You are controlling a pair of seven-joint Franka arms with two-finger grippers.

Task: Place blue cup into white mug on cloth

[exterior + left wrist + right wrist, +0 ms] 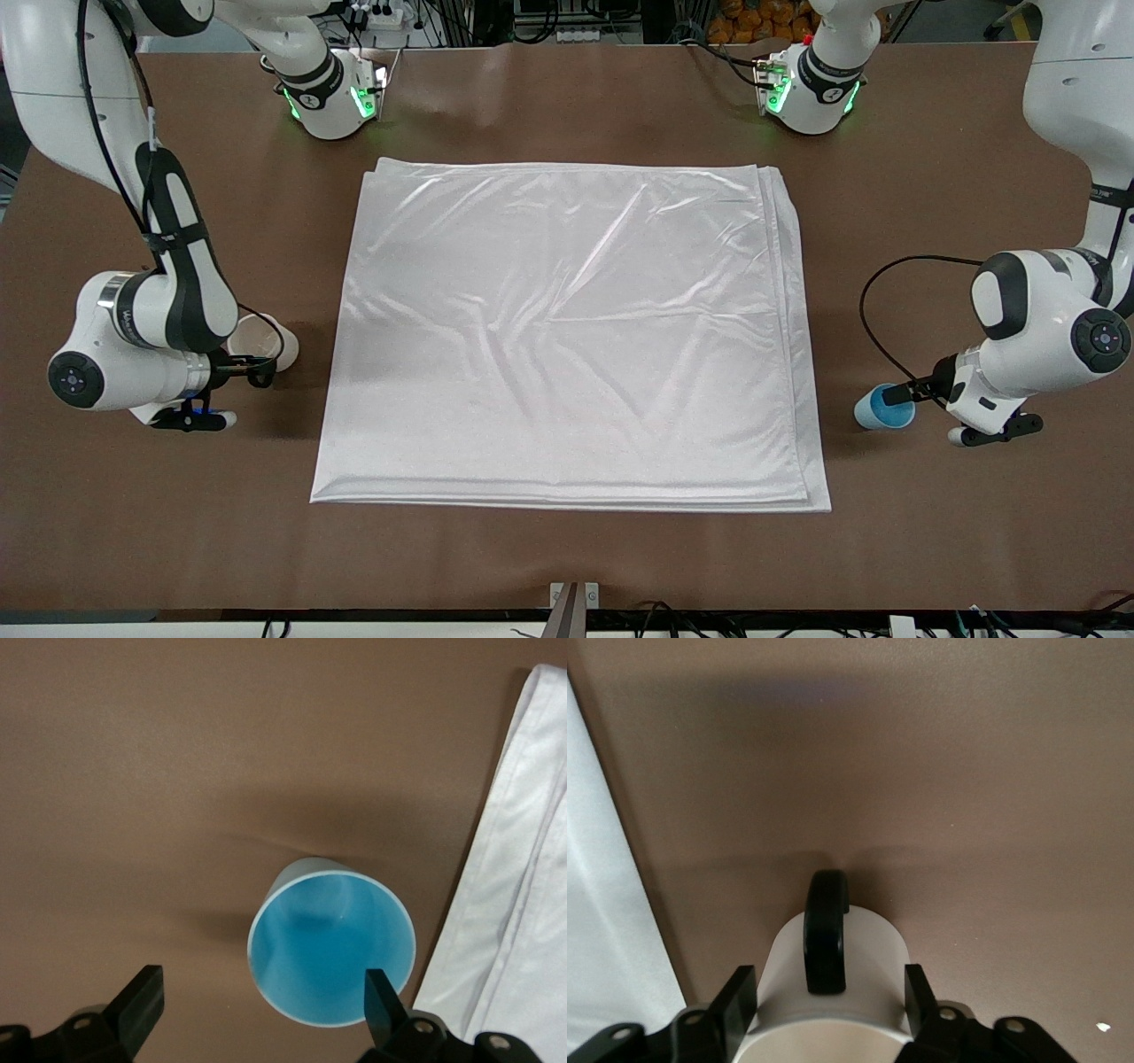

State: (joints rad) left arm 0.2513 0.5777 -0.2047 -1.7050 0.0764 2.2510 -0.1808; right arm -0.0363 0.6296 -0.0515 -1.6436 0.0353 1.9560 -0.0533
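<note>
My left gripper grabs the blue cup by its open rim [875, 402] next, to set it into the white mug [261, 341].
The blue cup [883, 409] lies on the bare table beside the cloth [567, 328], toward the left arm's end, its bright blue mouth turned to my left gripper [908, 392]. In the left wrist view that gripper [263, 992] is open: one finger [381, 1001] overlaps the cup's [332, 943] rim, the other stands well off to the side. The white mug [261, 341] stands upright off the cloth toward the right arm's end, black handle [826, 930] out to the side. My right gripper [830, 988] has a finger against each side of the mug [868, 966].
The cloth's folded edge shows in both wrist views [523, 904] [602, 904]. Brown table [567, 549] surrounds the cloth. A black cable [873, 310] loops over the table by the left arm.
</note>
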